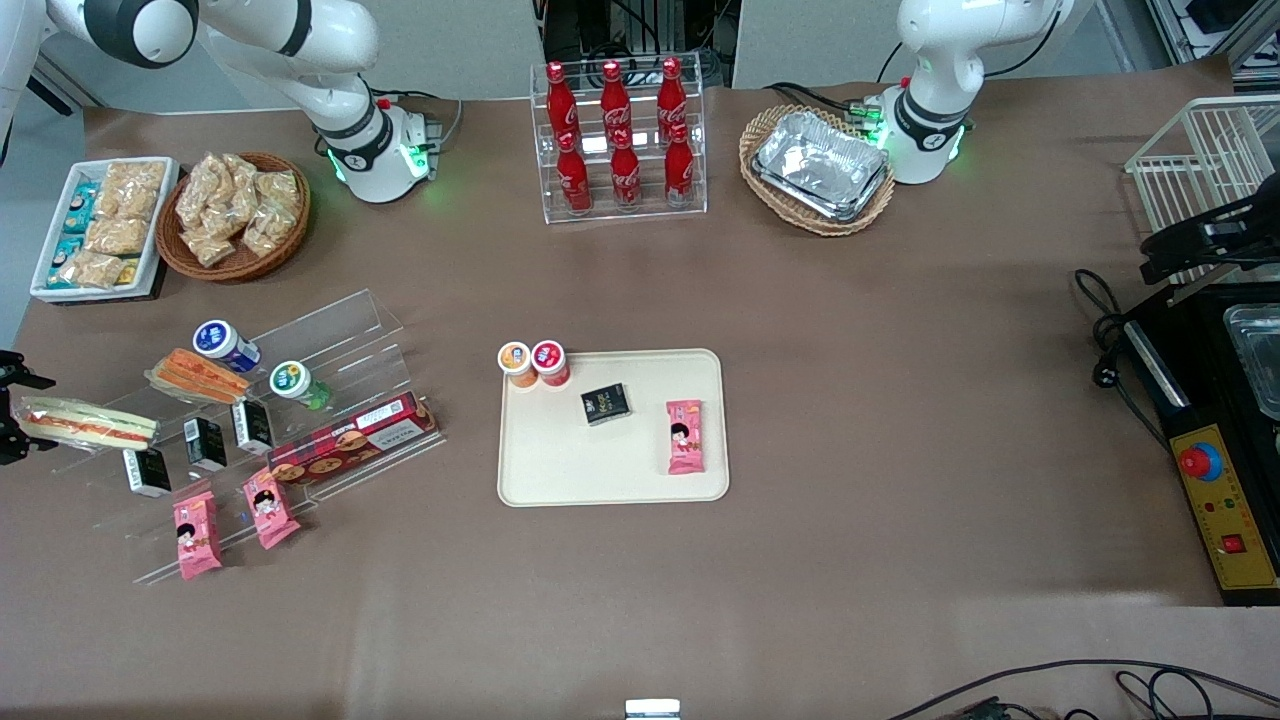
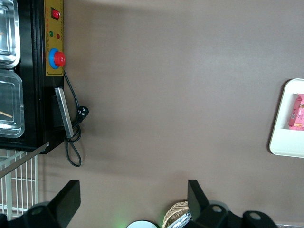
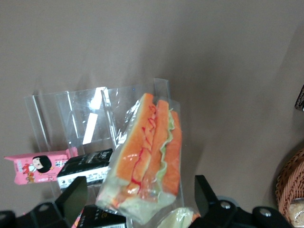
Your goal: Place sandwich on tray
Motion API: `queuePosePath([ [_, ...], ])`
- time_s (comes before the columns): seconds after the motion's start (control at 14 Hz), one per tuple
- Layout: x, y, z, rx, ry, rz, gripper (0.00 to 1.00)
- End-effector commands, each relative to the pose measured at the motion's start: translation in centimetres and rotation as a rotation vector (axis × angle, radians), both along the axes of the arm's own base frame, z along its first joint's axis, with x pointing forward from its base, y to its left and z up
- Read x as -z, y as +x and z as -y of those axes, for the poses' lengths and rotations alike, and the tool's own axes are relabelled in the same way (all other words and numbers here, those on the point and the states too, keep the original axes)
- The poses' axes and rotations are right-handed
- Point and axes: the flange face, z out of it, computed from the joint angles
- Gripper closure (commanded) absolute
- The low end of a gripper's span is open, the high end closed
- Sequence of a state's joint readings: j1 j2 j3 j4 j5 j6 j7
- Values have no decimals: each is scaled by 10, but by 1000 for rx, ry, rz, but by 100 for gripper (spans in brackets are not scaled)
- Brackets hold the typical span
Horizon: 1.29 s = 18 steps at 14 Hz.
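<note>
I will next use my right gripper to grab the clear-wrapped sandwich (image 1: 86, 422) near one end, so that I can set it onto the cream tray (image 1: 610, 470).
The sandwich (image 1: 85, 422), a long clear-wrapped wedge of pale bread with a red-orange stripe, lies on the top step of the clear acrylic shelf (image 1: 340, 320) at the working arm's end of the table. My right gripper (image 1: 12, 410) is open, with one finger on each side of the sandwich's outer end, not closed on it. In the right wrist view the gripper (image 3: 140, 187) is open; the sandwich (image 3: 183, 219) shows nearly whole between and beyond the fingers. The cream tray (image 1: 610, 470) lies mid-table, well apart, and also shows in the left wrist view (image 2: 285, 142).
A shorter orange-striped sandwich (image 1: 197, 374) (image 3: 147, 156) lies beside the task sandwich on the shelf, with jars, black packets and pink packets (image 1: 197, 535). The tray carries two small cups (image 1: 533, 362), a black packet and a pink packet. Snack baskets and a cola rack (image 1: 620, 140) stand farther back.
</note>
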<state>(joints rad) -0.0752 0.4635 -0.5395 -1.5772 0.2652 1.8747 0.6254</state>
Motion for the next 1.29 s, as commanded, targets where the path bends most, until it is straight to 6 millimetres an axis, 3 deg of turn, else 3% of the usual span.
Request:
queuePosePath([
  [0.0,9,-6,15,50,13,18,0],
  [0.14,13,-5,14,51,15,17,0],
  [0.29,13,-4,13,60,33,33,16],
  [0.64,19,-4,17,83,43,53,16],
  [0.71,19,-3,16,88,51,59,21],
  [0.93,16,-3,17,88,51,66,52],
  [1.21,5,1,16,72,41,83,56],
])
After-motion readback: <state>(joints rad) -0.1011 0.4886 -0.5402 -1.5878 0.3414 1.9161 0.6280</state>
